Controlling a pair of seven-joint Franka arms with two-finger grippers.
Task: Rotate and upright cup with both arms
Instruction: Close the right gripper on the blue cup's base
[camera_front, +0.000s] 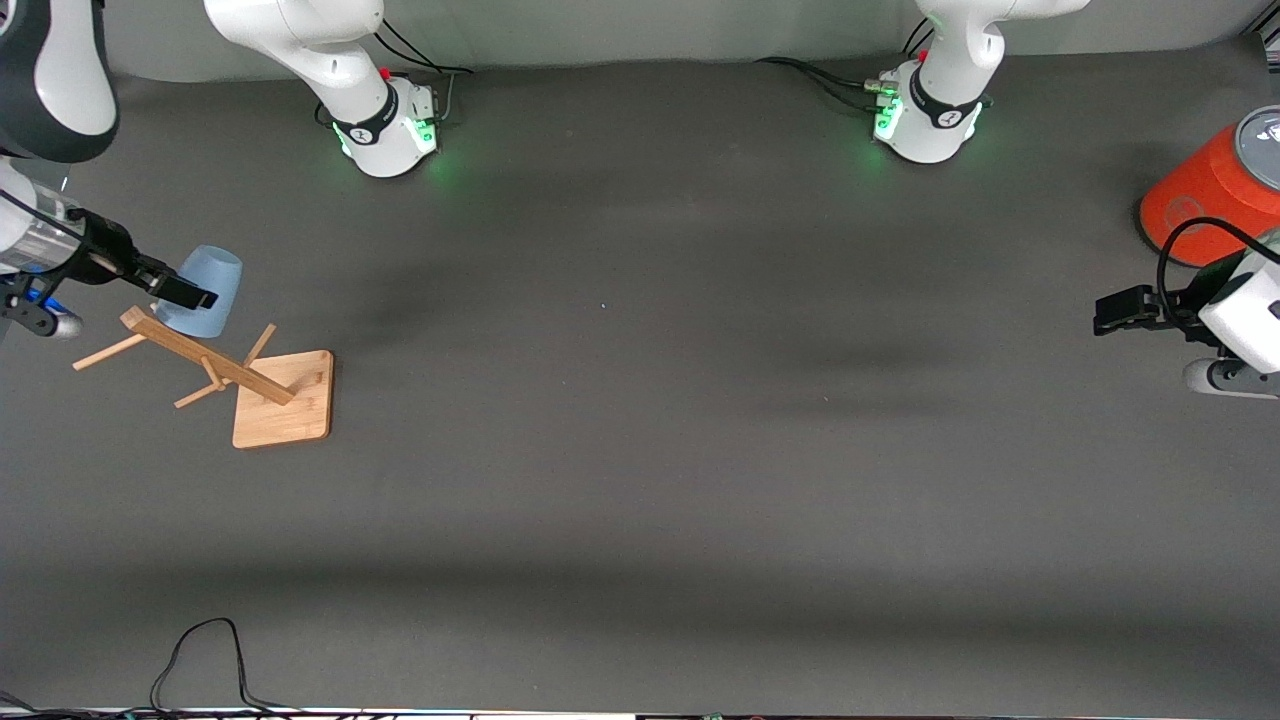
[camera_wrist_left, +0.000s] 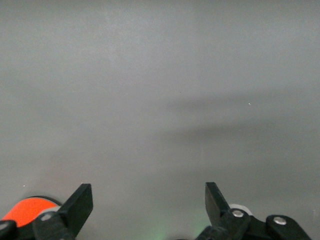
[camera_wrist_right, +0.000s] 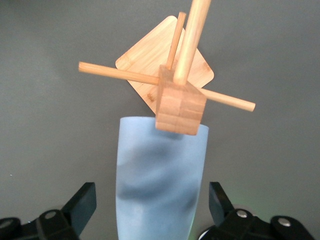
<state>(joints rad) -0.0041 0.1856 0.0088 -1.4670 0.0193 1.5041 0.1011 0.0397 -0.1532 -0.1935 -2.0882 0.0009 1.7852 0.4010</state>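
I should grab the cup by its body (camera_wrist_right: 155, 195) with my right gripper next, so the pale-blue cup's wide end (camera_wrist_right: 137, 123) stays free. Then I can set the cup upright.
The pale-blue cup (camera_front: 207, 280) is at the right arm's end of the table, beside the top of the wooden rack (camera_front: 283, 398). It is tilted, and what supports it is hidden. In the right wrist view the cup (camera_wrist_right: 160, 170) runs between the fingers, its wide end partly covered by the rack's post block (camera_wrist_right: 180, 107). My right gripper (camera_front: 190, 292) (camera_wrist_right: 151, 197) is open and straddles the cup's body, with a gap on each side. My left gripper (camera_front: 1120, 310) (camera_wrist_left: 149, 200) waits open over bare table at the left arm's end, holding nothing.
A big orange cylinder with a grey lid (camera_front: 1205, 195) (camera_wrist_left: 27, 210) stands close to the left gripper, farther from the front camera. The rack's pegs (camera_front: 105, 352) stick out sideways near the right gripper. A black cable (camera_front: 200, 650) lies at the table's near edge.
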